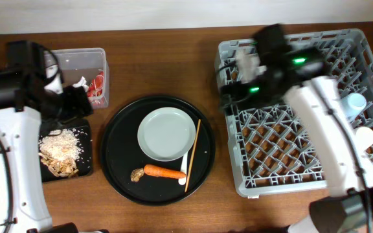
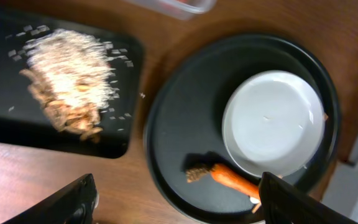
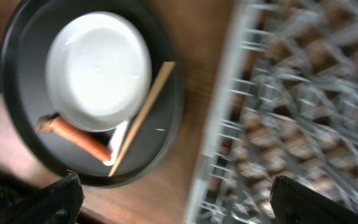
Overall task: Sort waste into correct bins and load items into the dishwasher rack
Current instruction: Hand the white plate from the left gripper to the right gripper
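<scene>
The pale plate needs to be grabbed next by its rim (image 1: 193, 133) (image 3: 148, 80) with my right gripper. The plate's opposite edge will then stay free to stand between the rack's wires.
A pale plate (image 1: 167, 134), a chopstick (image 1: 193, 152), a white fork (image 1: 183, 165), an orange carrot (image 1: 164, 172) and a brown lump (image 1: 136, 174) lie on the round black tray (image 1: 118, 168). Rice scraps (image 1: 63, 145) lie in the black rectangular tray (image 1: 86, 169). The clear tub (image 1: 76, 59) holds the red wrapper (image 1: 97, 87). A light-blue cup (image 1: 355, 103) and a cream cup (image 1: 364, 137) sit in the grey rack (image 1: 303, 155). My left gripper (image 2: 179, 205) is open and empty above the table between the two trays. My right gripper (image 3: 185, 205) is open and empty over the rack's left edge. The bowl is not visible.
The rack takes up the right side of the table. The tub and the rectangular tray stand at the left, close to my left arm. Bare wood shows between the round tray and the rack (image 3: 185, 155).
</scene>
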### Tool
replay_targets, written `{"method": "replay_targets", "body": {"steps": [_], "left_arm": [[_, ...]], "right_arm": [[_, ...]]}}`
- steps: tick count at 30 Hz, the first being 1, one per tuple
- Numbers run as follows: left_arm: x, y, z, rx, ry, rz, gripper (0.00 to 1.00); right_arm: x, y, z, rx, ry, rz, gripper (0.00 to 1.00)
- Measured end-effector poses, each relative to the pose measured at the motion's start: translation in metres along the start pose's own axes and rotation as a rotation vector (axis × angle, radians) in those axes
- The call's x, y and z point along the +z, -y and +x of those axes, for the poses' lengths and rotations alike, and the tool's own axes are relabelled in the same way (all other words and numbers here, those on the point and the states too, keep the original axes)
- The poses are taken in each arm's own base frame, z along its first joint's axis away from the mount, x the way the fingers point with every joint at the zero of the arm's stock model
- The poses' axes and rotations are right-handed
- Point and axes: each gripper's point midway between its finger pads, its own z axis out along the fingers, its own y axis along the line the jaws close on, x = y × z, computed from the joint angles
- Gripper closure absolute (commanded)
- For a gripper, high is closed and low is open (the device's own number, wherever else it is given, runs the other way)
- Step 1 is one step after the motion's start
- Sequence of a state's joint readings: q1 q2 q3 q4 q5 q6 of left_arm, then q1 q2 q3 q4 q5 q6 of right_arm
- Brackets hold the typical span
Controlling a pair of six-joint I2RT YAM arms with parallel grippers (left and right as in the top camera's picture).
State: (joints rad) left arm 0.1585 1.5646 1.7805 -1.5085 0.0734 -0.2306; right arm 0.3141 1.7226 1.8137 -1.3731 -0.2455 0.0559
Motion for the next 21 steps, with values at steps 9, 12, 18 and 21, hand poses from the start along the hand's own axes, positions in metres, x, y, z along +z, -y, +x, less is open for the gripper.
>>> {"method": "replay_targets", "body": {"steps": [9, 12, 18, 21], "left_arm": [[-0.001, -0.015, -0.003, -0.045, 0.002, -0.015, 0.13], [-0.001, -0.015, -0.003, -0.044, 0.002, -0.015, 0.13], [-0.001, -0.015, -0.002, -0.044, 0.000, -0.016, 0.13], [-0.001, -0.015, -0.002, -0.044, 0.000, -0.016, 0.13]], "right_arm": [[0.100, -0.046, 0.004, -0.044, -0.179, 0.050, 0.16], [0.128, -0.047, 0.007, -0.044, -0.222, 0.065, 0.23], [0.186, -0.048, 0.014, -0.042, -0.296, 0.086, 0.30], [0.203, -0.044, 0.019, -0.030, -0.326, 0.095, 0.36]]}}
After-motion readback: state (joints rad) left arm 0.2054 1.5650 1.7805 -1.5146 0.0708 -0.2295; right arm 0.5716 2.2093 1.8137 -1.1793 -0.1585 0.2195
